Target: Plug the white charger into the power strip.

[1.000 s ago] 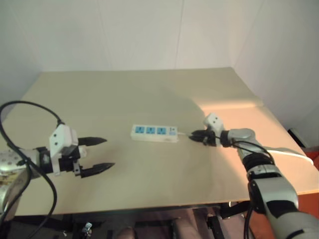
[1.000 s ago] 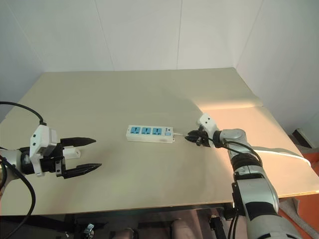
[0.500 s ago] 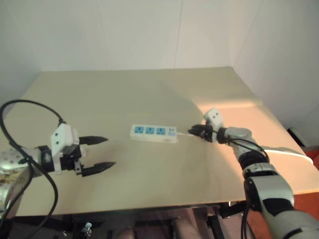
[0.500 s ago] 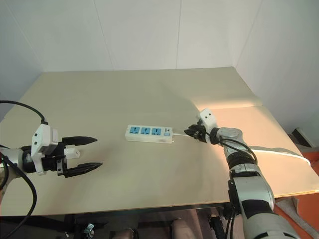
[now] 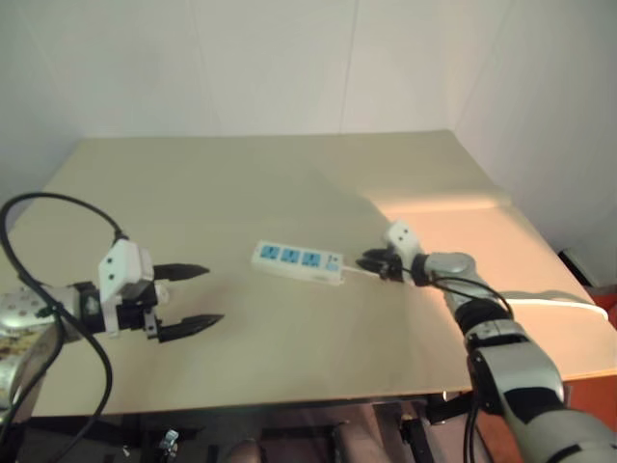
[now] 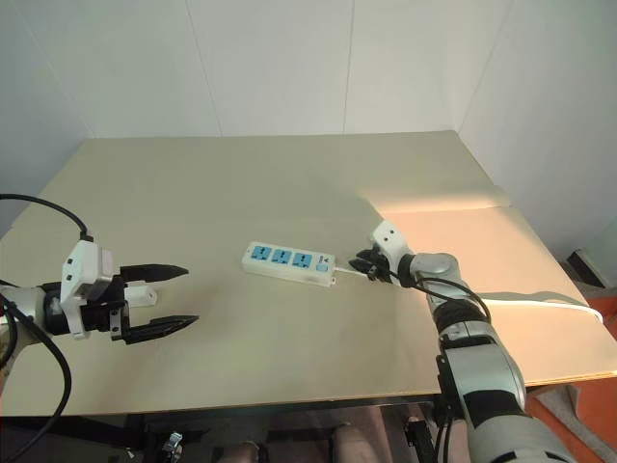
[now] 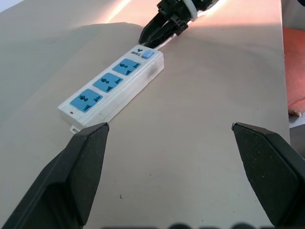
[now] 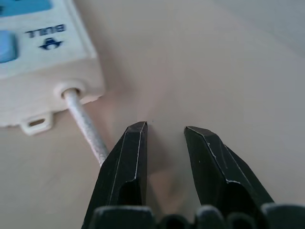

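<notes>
My right gripper next needs to grab the long sides of the power strip at its switch end [image 5: 333, 265], as the strip is long but narrow across.
The power strip [image 6: 287, 260], a long white bar with three blue sockets and a blue switch, lies flat mid-table, also seen in the left wrist view [image 7: 114, 86]. Its white cord [image 8: 86, 129] leaves the switch end. My right gripper [image 6: 359, 265] sits low at that end, open by a narrow gap [image 8: 165, 128] with bare table between its fingers and the cord just outside one finger. My left gripper [image 6: 190, 295] hovers wide open and empty to the strip's left, pointing at it [image 7: 169, 126]. The white charger is partly hidden beneath my left gripper.
The tan table [image 6: 289, 174] meets white walls at the back and right. A sunlit patch [image 6: 434, 203] lies behind my right gripper. A white cable [image 6: 549, 297] runs along the table's right edge. A black cable [image 5: 58, 207] loops over my left arm.
My right gripper's fingers have edged left up to the strip's cord end, and that end of the strip has swung slightly toward the table's front. The left gripper has stayed put.
</notes>
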Available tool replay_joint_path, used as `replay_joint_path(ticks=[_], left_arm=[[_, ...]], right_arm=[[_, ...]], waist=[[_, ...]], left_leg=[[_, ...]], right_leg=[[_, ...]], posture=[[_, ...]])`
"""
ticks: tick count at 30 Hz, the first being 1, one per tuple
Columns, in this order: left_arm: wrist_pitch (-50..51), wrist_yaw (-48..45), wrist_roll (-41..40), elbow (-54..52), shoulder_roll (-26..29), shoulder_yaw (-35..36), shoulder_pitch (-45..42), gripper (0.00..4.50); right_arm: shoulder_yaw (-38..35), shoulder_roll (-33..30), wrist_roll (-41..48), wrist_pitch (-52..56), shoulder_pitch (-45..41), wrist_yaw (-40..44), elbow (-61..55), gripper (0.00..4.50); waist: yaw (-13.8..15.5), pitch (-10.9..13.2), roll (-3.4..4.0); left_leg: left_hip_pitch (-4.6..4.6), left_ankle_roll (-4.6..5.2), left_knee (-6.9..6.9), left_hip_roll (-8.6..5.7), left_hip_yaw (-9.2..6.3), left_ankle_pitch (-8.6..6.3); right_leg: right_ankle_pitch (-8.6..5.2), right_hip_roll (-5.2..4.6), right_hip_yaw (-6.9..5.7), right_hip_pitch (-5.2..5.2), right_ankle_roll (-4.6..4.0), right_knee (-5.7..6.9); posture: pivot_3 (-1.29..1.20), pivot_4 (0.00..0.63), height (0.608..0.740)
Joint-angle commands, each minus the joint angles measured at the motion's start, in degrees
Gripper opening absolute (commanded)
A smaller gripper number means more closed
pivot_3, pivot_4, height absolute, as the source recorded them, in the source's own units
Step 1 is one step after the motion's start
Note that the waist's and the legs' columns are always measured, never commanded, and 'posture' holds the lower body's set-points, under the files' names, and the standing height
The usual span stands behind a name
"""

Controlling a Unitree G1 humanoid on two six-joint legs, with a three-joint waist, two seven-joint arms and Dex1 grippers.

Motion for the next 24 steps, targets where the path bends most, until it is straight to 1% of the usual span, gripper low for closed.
replay_joint_path(ticks=[1,5,8,11,16,17,19,24], left_arm=[[-1.07,0.00,-0.16,-0.84,0.52,0.23,-0.42,4.50],[-1.12,-0.09,-0.19,-0.44,0.42,-0.42,-1.08,4.50],[-1.22,-0.38,-0.24,0.01,0.40,-1.04,-1.62,4.50],[-1.70,-1.06,-0.16,0.82,0.23,-2.25,-2.76,4.50],[-4.02,-3.73,0.54,3.76,0.53,-4.97,-6.05,4.50],[-4.31,-4.43,0.55,4.54,0.69,-5.47,-6.89,4.50],[-4.93,-5.59,0.95,6.18,0.88,-6.43,-8.70,4.50],[-6.71,-9.08,1.78,9.78,0.65,-9.18,-12.60,4.50]], right_arm=[[1.49,-1.87,0.28,1.58,3.91,5.04,-3.75,1.70],[1.52,-3.49,2.13,4.35,7.21,8.52,-10.34,1.70],[1.21,-4.77,4.29,7.04,11.54,10.48,-19.12,1.70],[0.11,-5.45,6.04,9.30,14.67,9.27,-25.50,1.70],[-5.69,-5.14,9.69,12.13,18.44,0.08,-35.05,1.70],[-6.79,-5.25,10.76,13.75,18.97,-0.96,-37.00,2.06],[-8.01,-6.25,12.44,15.49,20.79,-1.25,-41.19,2.58],[-8.71,-8.62,16.51,19.75,26.23,0.10,-50.98,4.36]], waist=[[0.04,0.00,0.00],[0.23,0.00,0.00],[0.65,0.00,0.00],[1.08,0.00,0.00],[1.41,0.01,0.01],[1.45,0.02,0.02],[1.48,0.03,0.02],[1.64,0.03,0.01]], left_leg=[[0.01,0.00,0.00,0.00,0.00,0.00],[0.03,0.00,0.00,0.00,-0.01,0.00],[0.01,0.00,0.00,0.00,-0.01,0.00],[0.00,0.00,0.00,0.00,-0.01,0.00],[-0.02,0.00,0.01,0.00,0.00,0.00],[-0.04,0.00,0.01,-0.01,0.00,0.00],[-0.09,0.00,0.02,-0.03,0.01,0.00],[-0.13,0.00,0.00,-0.02,0.00,0.00]], right_leg=[[0.00,-0.01,0.00,0.01,0.00,0.01],[0.00,0.00,-0.01,0.02,0.00,0.02],[-0.01,0.00,-0.02,0.01,0.01,0.00],[-0.01,0.00,-0.02,-0.01,0.01,0.01],[-0.01,0.01,-0.02,-0.05,0.02,0.03],[-0.01,0.01,-0.02,-0.08,0.02,0.03],[-0.02,0.00,-0.01,-0.10,0.02,0.03],[-0.03,0.00,-0.03,-0.10,0.05,-0.02]], posture=[[0.00,0.150,0.740],[0.00,0.150,0.740],[0.00,0.150,0.740],[0.00,0.150,0.740],[0.00,0.150,0.740],[0.00,0.150,0.740],[0.00,0.150,0.740],[0.00,0.150,0.740]])
